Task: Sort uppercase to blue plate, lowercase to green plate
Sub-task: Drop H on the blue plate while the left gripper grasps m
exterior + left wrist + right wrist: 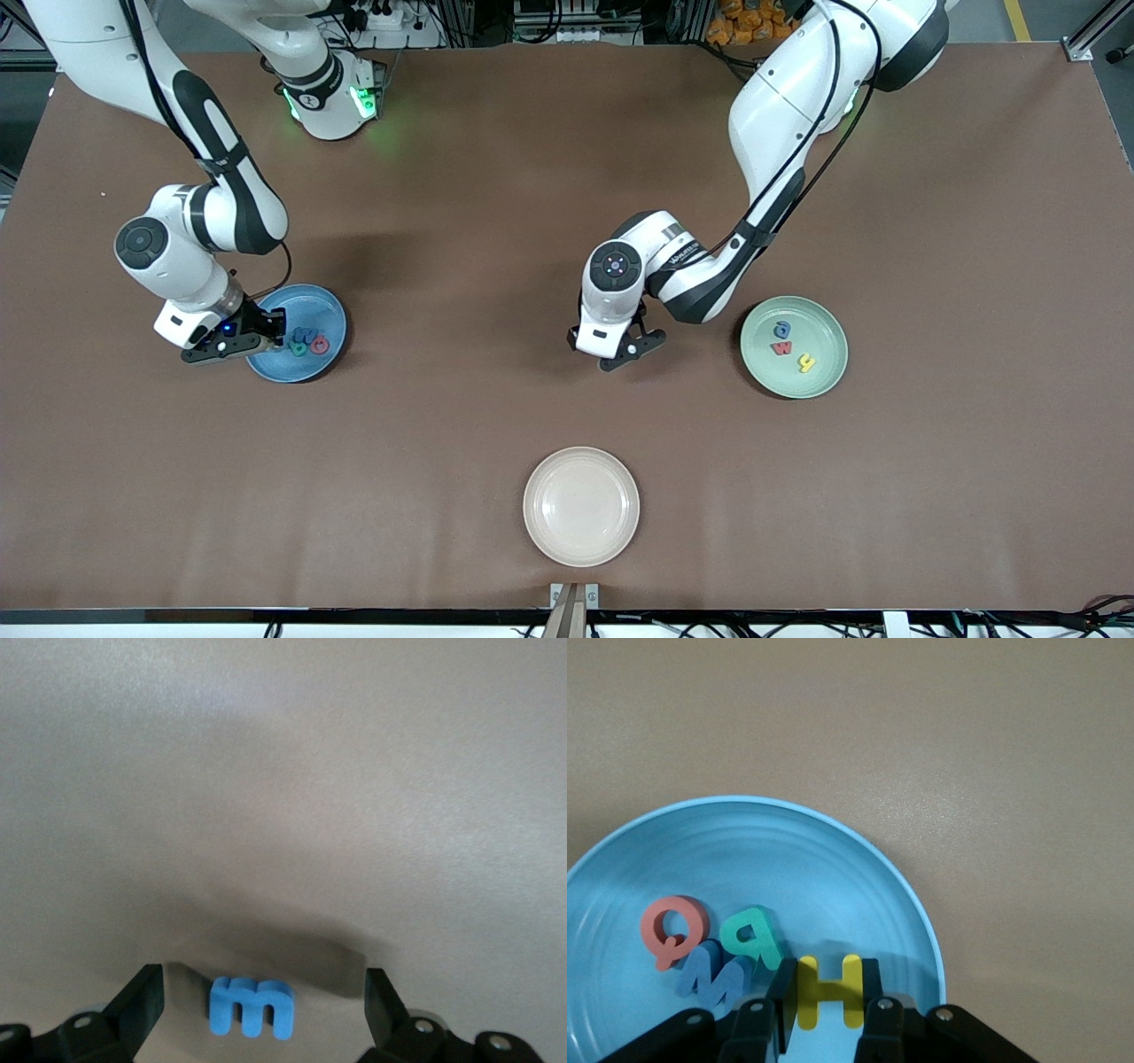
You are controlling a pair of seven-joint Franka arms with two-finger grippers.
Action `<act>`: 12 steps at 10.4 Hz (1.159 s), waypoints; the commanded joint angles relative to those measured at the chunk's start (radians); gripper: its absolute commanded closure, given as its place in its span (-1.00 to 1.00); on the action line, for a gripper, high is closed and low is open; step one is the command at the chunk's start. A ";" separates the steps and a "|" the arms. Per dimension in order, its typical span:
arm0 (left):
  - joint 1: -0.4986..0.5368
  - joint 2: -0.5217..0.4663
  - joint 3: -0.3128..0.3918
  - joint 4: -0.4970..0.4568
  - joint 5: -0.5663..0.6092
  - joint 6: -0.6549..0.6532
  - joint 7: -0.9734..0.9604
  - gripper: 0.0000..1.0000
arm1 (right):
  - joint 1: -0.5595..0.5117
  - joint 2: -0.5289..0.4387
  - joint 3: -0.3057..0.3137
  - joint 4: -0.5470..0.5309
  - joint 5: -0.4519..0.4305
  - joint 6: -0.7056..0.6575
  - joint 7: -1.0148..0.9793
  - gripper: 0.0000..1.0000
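My left gripper has its fingertips low on either side of the m. It needs to close now, and that would hold the blue m (pixel 252 997).
My right gripper (pixel 273 330) is over the blue plate (pixel 321 308), shut on the yellow H (pixel 829 990), with a finger pressed to each of its sides. In the blue plate (pixel 788 868) lie the other uppercase letters: red Q (pixel 674 927), teal R-like letter (pixel 751 936) and blue W (pixel 709 974). My left gripper (pixel 633 350) hangs open low over the bare table near the middle. The blue m (pixel 251 1005) lies flat between its fingers, touched by neither. The green plate (pixel 819 332) holds the blue a (pixel 781 330), red w (pixel 781 348) and yellow h (pixel 805 362).
A cream-white plate (pixel 580 505) sits near the table's front edge, nearer to the front camera than both grippers. The brown tabletop (pixel 496 266) lies bare between the plates.
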 commanded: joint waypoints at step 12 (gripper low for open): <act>-0.003 -0.025 -0.002 -0.042 0.038 0.014 -0.015 1.00 | 0.077 -0.185 0.003 0.371 0.106 -0.562 0.101 -0.75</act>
